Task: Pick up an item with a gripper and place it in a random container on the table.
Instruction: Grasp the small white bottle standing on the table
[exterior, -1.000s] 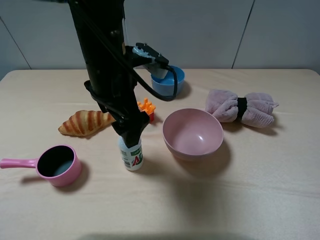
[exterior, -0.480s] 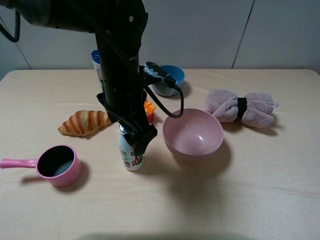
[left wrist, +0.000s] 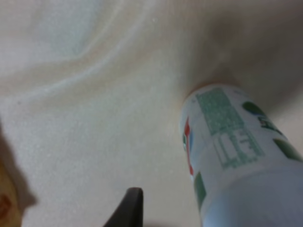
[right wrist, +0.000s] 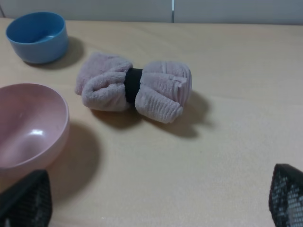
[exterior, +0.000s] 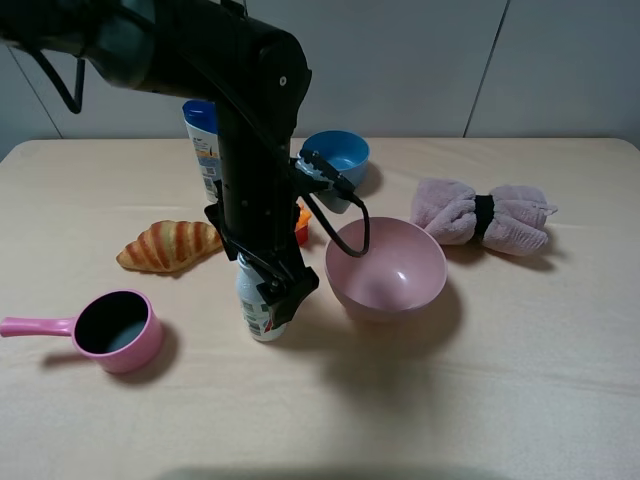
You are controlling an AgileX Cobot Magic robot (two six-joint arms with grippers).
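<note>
The left gripper needs to close, as its fingers reach down over the white bottle [exterior: 258, 318] beside its upper body [exterior: 250, 281]. Closing now would hold the bottle.
The small white drink bottle [exterior: 256, 308] with a green-and-red label stands upright on the beige table [exterior: 480, 380], left of the large pink bowl. My left gripper [exterior: 277, 298] is lowered over the bottle's top and hides its cap. In the left wrist view the bottle [left wrist: 232, 156] fills the right side and one black fingertip [left wrist: 129, 208] stands apart from it, so the jaws look open. The pink saucepan [exterior: 116, 330] sits at the front left, handle pointing left. My right gripper [right wrist: 156, 201] is open and empty above the table, near the large pink bowl.
A large pink bowl [exterior: 386, 266] stands just right of the bottle. A croissant [exterior: 168, 245], an orange toy [exterior: 300, 222], a tall white shampoo bottle [exterior: 203, 140], a blue bowl [exterior: 337, 155] and a rolled pink towel [exterior: 483, 216] lie behind.
My left arm has swung lower and its gripper has slid down beside the drink bottle. The shampoo bottle behind it has come into sight. The bottle has not moved.
</note>
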